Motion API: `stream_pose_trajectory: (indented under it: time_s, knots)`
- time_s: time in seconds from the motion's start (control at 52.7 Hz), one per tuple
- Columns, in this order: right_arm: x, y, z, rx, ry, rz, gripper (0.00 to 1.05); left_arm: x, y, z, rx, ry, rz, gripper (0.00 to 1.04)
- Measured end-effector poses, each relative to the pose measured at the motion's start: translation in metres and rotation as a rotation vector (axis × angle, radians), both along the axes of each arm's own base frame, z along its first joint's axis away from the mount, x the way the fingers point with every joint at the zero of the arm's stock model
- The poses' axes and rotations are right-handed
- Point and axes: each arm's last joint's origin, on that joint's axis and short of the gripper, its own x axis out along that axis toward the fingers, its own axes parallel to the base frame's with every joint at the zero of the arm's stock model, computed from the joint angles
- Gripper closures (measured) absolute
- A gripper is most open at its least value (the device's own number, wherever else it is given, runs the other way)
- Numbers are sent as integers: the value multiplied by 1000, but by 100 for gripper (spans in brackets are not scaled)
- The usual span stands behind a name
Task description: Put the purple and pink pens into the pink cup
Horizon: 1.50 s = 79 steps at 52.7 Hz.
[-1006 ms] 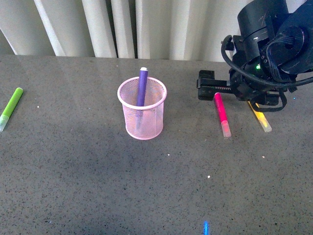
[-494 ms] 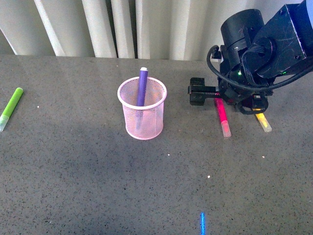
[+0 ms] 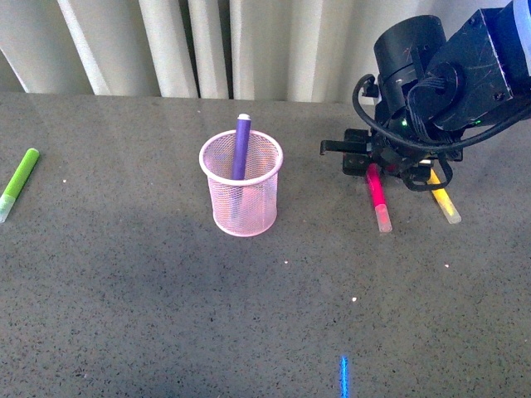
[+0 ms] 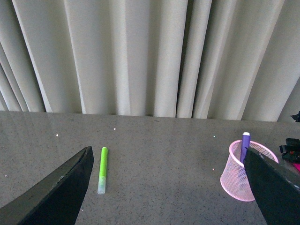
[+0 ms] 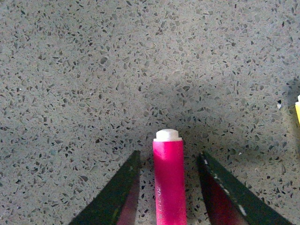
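The pink pen needs to go into the pink cup, so my right gripper should next grab the pen by its white-end with the cap (image 5: 168,145).
The pink cup (image 3: 241,184) stands mid-table with the purple pen (image 3: 241,146) upright inside it; both also show in the left wrist view, cup (image 4: 240,180) and pen (image 4: 244,146). The pink pen (image 3: 377,195) lies flat on the table right of the cup. My right gripper (image 3: 371,170) is low over its far end, closing, with the pen (image 5: 169,180) between the two fingers and small gaps on each side. My left gripper (image 4: 171,187) is open and empty, out of the front view.
A lime-green marker (image 3: 18,182) lies at the far left; it also shows in the left wrist view (image 4: 102,168). A yellow marker (image 3: 445,203) lies just right of the pink pen, partly under the right arm. Curtains hang behind the grey table (image 3: 166,315).
My right gripper has swung left and dropped over the pink pen's far end, with its fingers now straddling the pen. The cup and pens have not moved.
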Motion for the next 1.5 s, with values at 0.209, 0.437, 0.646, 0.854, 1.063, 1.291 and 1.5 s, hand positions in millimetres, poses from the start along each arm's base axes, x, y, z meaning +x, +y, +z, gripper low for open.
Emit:
stream_pose_trajectory:
  time_s: [0.209, 0.437, 0.646, 0.854, 1.063, 1.291, 1.5]
  knots:
    - [0, 3, 0, 11, -26, 16, 93, 0, 0, 0, 0, 0, 0, 7]
    - [-6, -1, 5, 27, -96, 23, 93, 0, 0, 0, 0, 0, 0, 7]
    - [-11, 1, 49, -31, -368, 88, 93, 0, 0, 0, 0, 0, 0, 7]
    - [-36, 42, 108, -22, -736, 321, 93, 0, 0, 0, 0, 0, 0, 7]
    - [-66, 105, 120, 32, -913, 551, 93, 0, 0, 0, 0, 0, 0, 7]
    - [-67, 130, 106, 105, -936, 586, 93, 0, 0, 0, 0, 0, 0, 7]
    - [-68, 146, 93, 150, -913, 598, 93, 0, 0, 0, 0, 0, 0, 7]
